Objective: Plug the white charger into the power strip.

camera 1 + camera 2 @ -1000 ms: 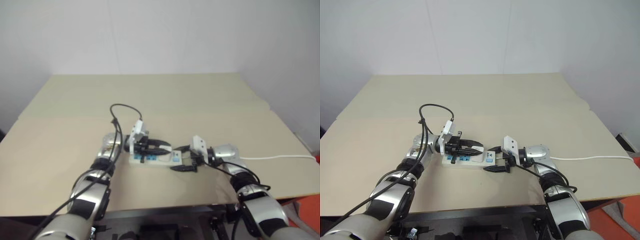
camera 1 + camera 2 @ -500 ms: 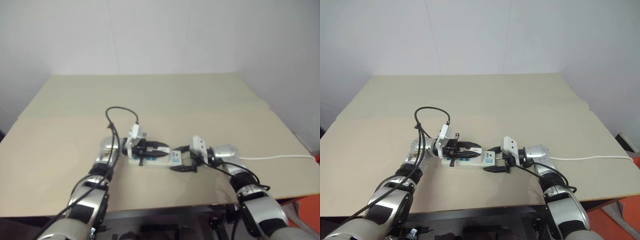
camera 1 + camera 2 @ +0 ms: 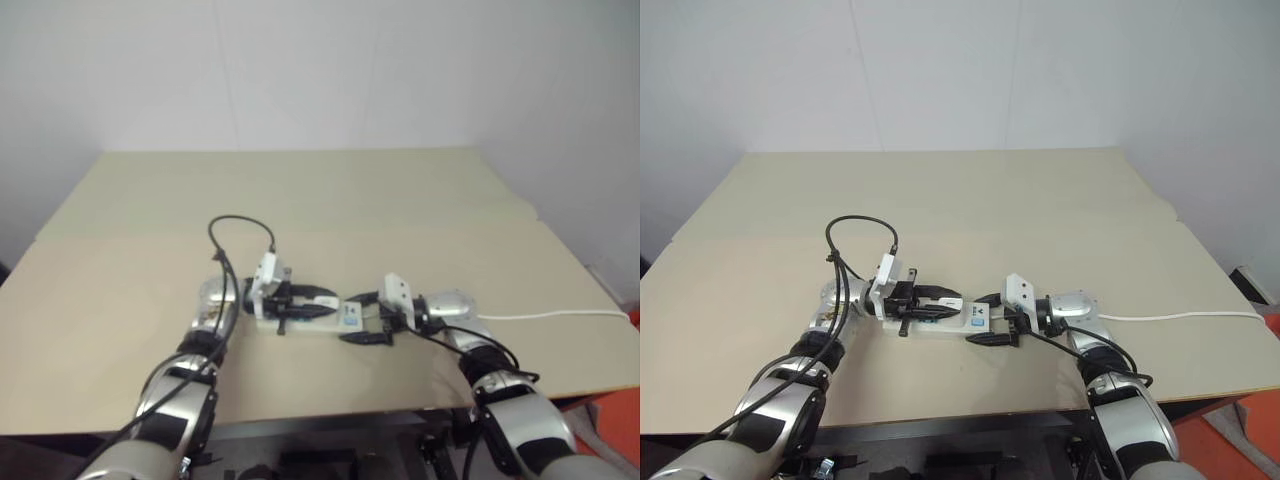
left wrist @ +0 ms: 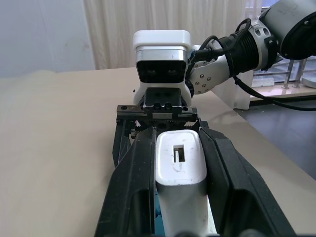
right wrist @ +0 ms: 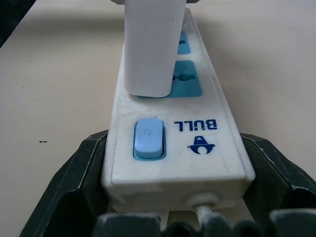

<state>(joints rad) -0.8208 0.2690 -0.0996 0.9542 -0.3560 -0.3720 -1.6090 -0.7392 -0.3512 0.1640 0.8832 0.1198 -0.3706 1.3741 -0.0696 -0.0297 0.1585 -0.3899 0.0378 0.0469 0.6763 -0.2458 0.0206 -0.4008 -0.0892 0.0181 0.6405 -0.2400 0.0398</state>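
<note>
My left gripper releases the white charger (image 4: 181, 170) now, since it stands upright with its lower end on the power strip's socket (image 4: 159, 223) and would remain there.
The power strip (image 5: 197, 133) lies flat on the table, a long white bar with blue sockets and a pale blue switch at its near end. My right gripper (image 5: 175, 148) is shut on that switch end, one black finger on each side. The white charger (image 4: 180, 168) is a plain white block, and my left gripper (image 4: 175, 136) is shut on it from the opposite side. The white charger (image 5: 150, 44) stands upright with its lower end against the socket nearest the switch. Its prongs are hidden. In the right eye view both grippers meet at the power strip (image 3: 940, 322).
The strip's thin white cord (image 3: 1180, 318) runs right across the beige table (image 3: 990, 200) to its edge. A black cable loop (image 3: 855, 225) arches over my left forearm. A white wall stands behind the table.
My left wrist has shifted slightly with the charger still in its grip. The right gripper and the strip have stayed where they were.
</note>
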